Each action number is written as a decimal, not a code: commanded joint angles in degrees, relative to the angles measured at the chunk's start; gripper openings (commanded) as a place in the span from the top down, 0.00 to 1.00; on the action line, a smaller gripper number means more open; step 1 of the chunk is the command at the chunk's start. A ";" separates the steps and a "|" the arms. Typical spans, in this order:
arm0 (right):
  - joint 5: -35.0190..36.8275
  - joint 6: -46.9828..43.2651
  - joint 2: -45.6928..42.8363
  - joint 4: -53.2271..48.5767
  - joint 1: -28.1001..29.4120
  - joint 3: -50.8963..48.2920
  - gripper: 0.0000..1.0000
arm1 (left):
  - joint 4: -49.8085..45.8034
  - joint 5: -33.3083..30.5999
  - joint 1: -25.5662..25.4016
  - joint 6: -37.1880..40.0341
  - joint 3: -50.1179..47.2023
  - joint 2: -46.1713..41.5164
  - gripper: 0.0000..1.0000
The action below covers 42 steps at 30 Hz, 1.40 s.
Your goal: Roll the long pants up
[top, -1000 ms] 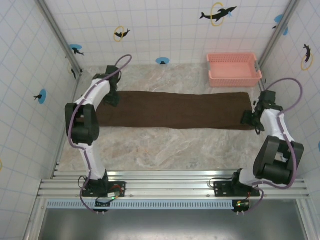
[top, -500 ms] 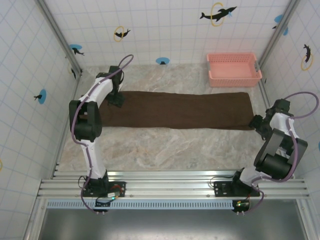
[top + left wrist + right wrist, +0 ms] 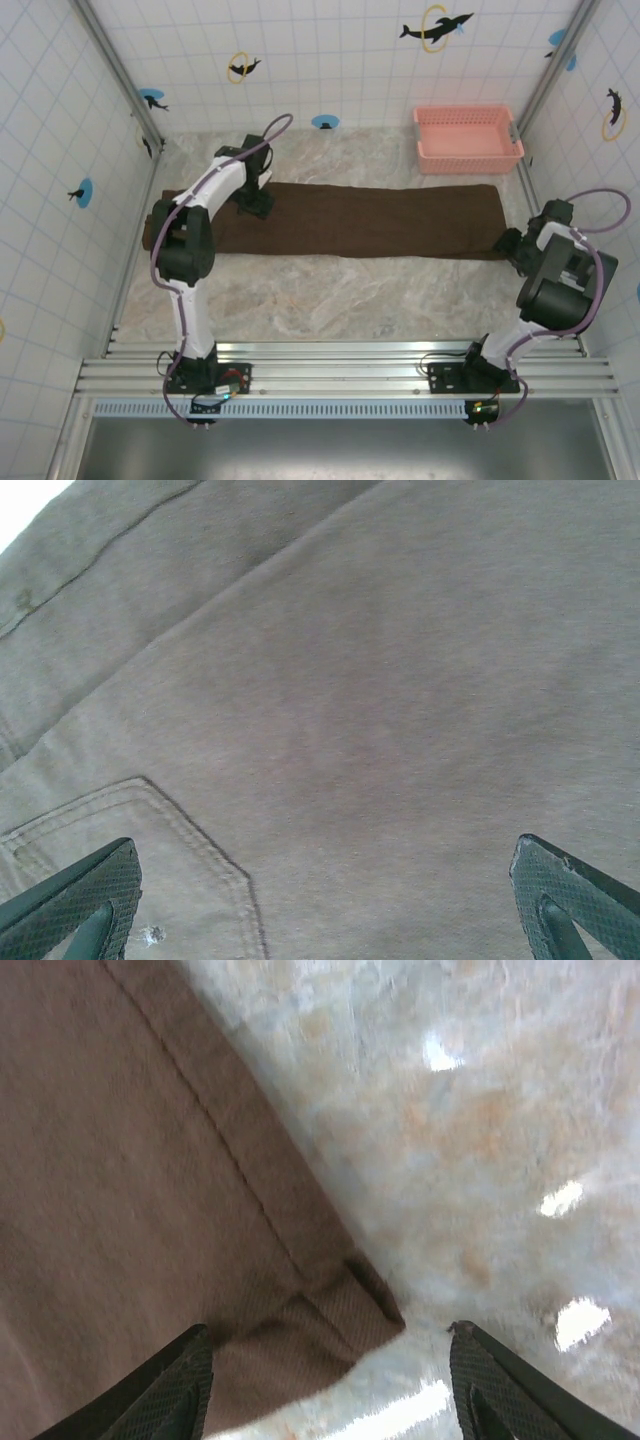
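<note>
The right gripper should next move outward past the near corner [image 3: 504, 255] and grab the long pants [image 3: 350, 220] partway along the hem, to fold the hem toward the waist for rolling.
The long pants [image 3: 350, 220] lie flat and stretched across the table, dark brown, waist end at the left and hem end at the right. My left gripper [image 3: 255, 204] hovers open over the waist part. In its wrist view the fingertips [image 3: 85, 895] stand wide apart above the cloth [image 3: 380, 680] and a pocket seam [image 3: 190, 830]. My right gripper [image 3: 511, 246] is open at the near right corner of the hem. The hem corner [image 3: 345, 1310] lies between its spread fingertips [image 3: 175, 1385], not pinched.
A pink plastic basket [image 3: 468, 138] stands at the back right, just beyond the pants. Bare marble tabletop [image 3: 330, 300] runs between the pants and the arm bases. Tiled walls close in on the left, right and back.
My left gripper has slid rightward along the pants from the waist edge. My right gripper has drawn back toward the near right hem corner, its jaws a little narrower.
</note>
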 commanded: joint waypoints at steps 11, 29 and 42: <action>-3.80 5.01 8.57 8.48 1.92 1.20 0.48 | -3.36 2.97 -3.40 -1.65 1.50 0.13 0.03; -9.78 10.57 -7.35 7.87 1.20 1.53 1.00 | -3.07 10.45 -13.61 -6.85 8.76 10.42 0.03; -15.65 8.92 -16.54 1.37 2.28 10.75 1.00 | -5.58 17.45 -15.05 -11.54 18.40 18.79 0.03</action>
